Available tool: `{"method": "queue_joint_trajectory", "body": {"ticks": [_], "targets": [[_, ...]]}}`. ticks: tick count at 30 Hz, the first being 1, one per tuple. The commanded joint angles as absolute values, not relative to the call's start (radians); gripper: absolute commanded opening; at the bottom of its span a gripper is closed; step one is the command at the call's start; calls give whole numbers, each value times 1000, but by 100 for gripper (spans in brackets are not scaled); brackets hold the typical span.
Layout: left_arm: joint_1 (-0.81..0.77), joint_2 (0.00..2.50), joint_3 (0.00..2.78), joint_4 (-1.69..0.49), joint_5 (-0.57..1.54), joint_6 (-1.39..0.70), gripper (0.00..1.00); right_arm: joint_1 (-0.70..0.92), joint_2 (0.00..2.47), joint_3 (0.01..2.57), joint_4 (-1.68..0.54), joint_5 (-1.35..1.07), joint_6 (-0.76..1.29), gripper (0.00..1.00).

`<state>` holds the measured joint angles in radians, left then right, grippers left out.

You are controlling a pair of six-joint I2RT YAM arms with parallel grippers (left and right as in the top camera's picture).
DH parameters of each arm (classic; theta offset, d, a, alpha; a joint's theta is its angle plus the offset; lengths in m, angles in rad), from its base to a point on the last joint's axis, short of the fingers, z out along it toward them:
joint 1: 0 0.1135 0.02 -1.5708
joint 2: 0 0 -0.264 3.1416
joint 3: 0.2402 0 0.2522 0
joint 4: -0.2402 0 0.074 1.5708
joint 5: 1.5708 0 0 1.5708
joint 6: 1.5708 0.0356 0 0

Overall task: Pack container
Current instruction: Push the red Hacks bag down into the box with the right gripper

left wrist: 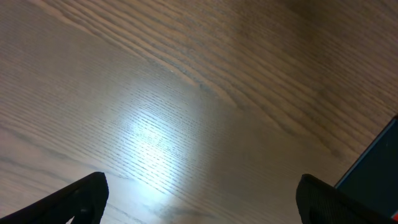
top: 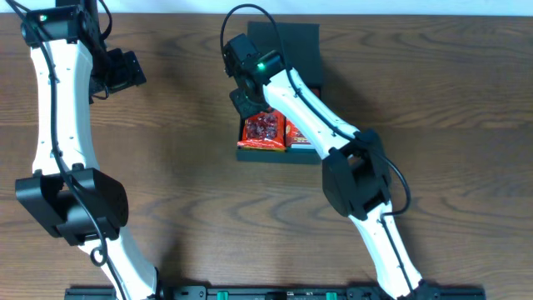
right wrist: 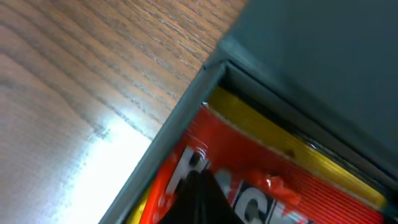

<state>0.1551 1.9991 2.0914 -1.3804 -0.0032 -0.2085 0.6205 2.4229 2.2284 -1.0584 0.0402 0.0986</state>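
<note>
My left gripper should shut and push the container's open flap lid over next, to fold the lid closed over the snack packs.
The container (top: pixel 306 46) is a dark teal box in the middle of the table, its flap lid lying open toward the far side. Two red snack packs (top: pixel 263 131) lie inside it side by side. My right gripper (top: pixel 247 102) hangs over the container's left part. In the right wrist view its fingers (right wrist: pixel 200 200) are pressed shut, tips right over a red and yellow pack (right wrist: pixel 261 162) just inside the container wall (right wrist: pixel 180 118); whether they touch it I cannot tell. My left gripper (top: pixel 125 72) is open at the far left, over bare wood.
Wood-grain table (top: pixel 183 167) all around. In the left wrist view the open left gripper (left wrist: pixel 199 205) has only tabletop between its fingers, and a dark edge of the container (left wrist: pixel 380 167) shows at the right.
</note>
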Motion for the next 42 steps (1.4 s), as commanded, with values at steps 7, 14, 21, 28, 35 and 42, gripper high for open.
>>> {"method": "queue_joint_trajectory", "body": {"ticks": [7,14,21,28,35,42], "targets": [[157,1978,2113,-1380,-3,-201,98,601,2142,2230,-1175,25,126,1],[157,1978,2113,-1371,-3,-201,98,616,2134,2169,-1359,-123,71,2],[157,1978,2113,-1368,-3,-201,98,627,2134,1966,-1316,-218,45,2],[157,1978,2113,-1366,-3,-201,98,632,2134,1813,-1179,-213,39,1],[157,1978,2113,-1365,-3,-201,98,626,2134,1792,-1113,-172,39,2],[157,1978,2113,-1365,-2,-201,98,625,2130,1806,-1137,-197,36,2]]}}
